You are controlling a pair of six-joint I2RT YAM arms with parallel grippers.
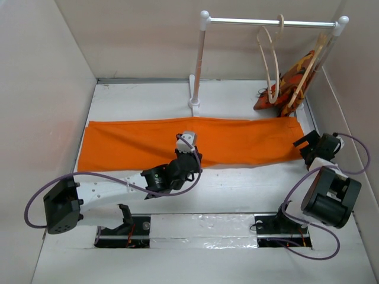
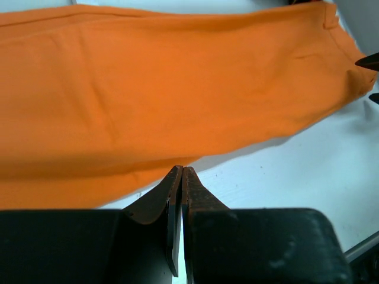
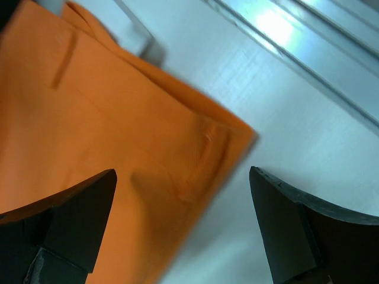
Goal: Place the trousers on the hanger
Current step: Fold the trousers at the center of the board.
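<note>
My right gripper should go lower before it closes on the corner of the trousers between its fingers, because the right wrist view shows a finger's shadow apart from the finger.
The bright orange trousers (image 1: 136,142) lie flat across the table from left to right. The pale wooden hanger (image 1: 271,65) hangs bare on the rail at the back right. My left gripper (image 1: 189,158) is over the trousers' near edge; in the left wrist view my left gripper (image 2: 182,169) is shut, its tips right at the hem of the trousers (image 2: 177,89), and no cloth shows between them. My right gripper (image 1: 307,144) is at the right end. In the right wrist view my right gripper (image 3: 182,171) is open, its fingers either side of a corner of the trousers (image 3: 89,118).
A white rail (image 1: 237,21) on a post (image 1: 198,59) stands at the back. A second wooden hanger bearing a camouflage-patterned garment (image 1: 294,83) leans at the back right corner. Beige walls close in on the left, back and right sides.
</note>
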